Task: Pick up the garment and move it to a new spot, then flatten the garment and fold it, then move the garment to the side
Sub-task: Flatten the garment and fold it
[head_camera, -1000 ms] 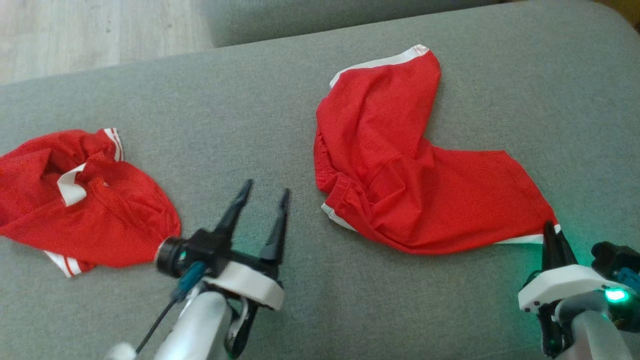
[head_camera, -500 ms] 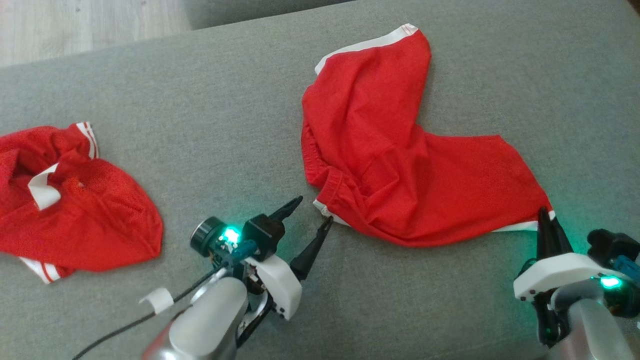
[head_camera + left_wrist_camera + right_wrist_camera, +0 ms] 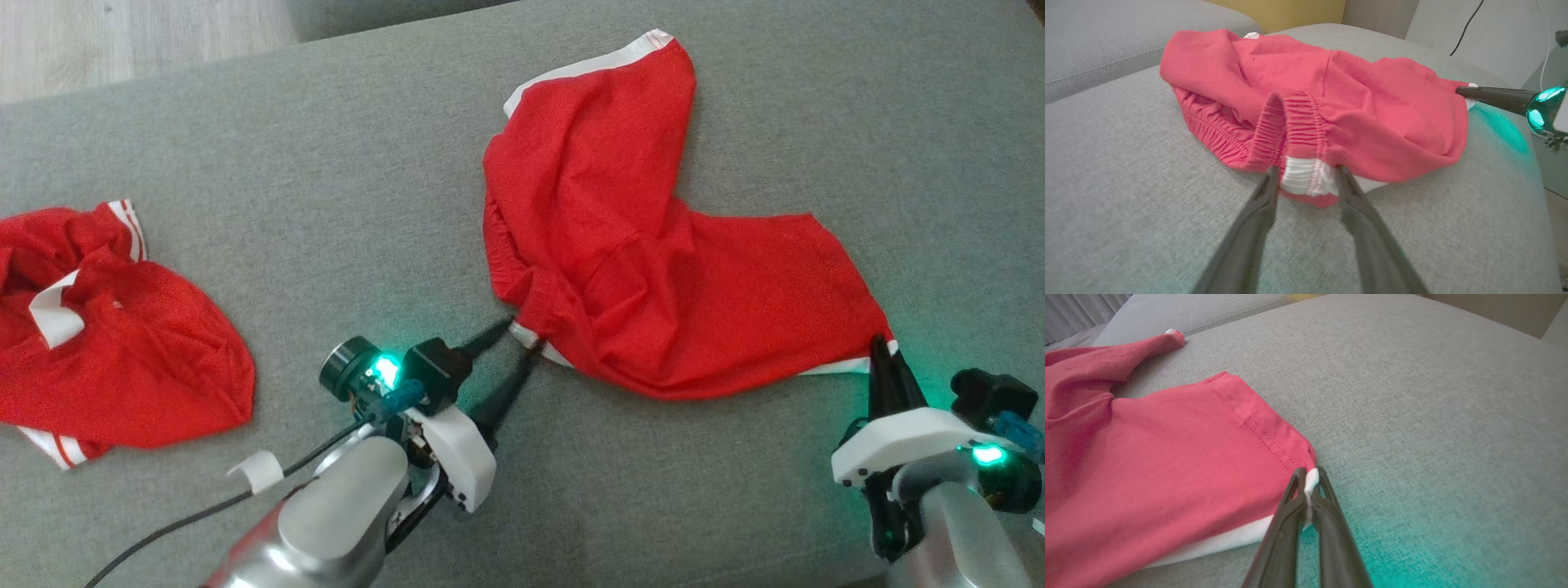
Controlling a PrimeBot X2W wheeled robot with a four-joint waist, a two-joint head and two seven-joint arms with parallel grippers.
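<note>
My left gripper next pinches the shorts by the white end of the waistband (image 3: 526, 335), which stands up in a fold while the red cloth (image 3: 627, 265) lies slack.
The garment (image 3: 637, 245), red shorts with white trim, lies spread in an L shape on the grey cushion (image 3: 326, 188). My left gripper (image 3: 522, 335) is open at its near-left corner. In the left wrist view the two fingers straddle the white end of the elastic waistband (image 3: 1306, 179), with the left gripper (image 3: 1306, 171) low on the cushion. My right gripper (image 3: 882, 347) is shut on the shorts' near-right hem corner. The right wrist view shows the white trim corner (image 3: 1311, 479) pinched between the fingertips of the right gripper (image 3: 1308, 475), and the garment (image 3: 1167, 457) stretching away to the left.
A second red garment (image 3: 122, 359) with white stripes lies crumpled at the left of the cushion. A wooden floor (image 3: 122, 41) shows beyond the far-left edge. Another grey cushion (image 3: 1106, 36) rises behind the shorts in the left wrist view.
My left gripper has moved forward and right to the waistband corner, and its fingers now flank it, slightly narrower than before. The right gripper has kept its hold. The camera has shifted a little.
</note>
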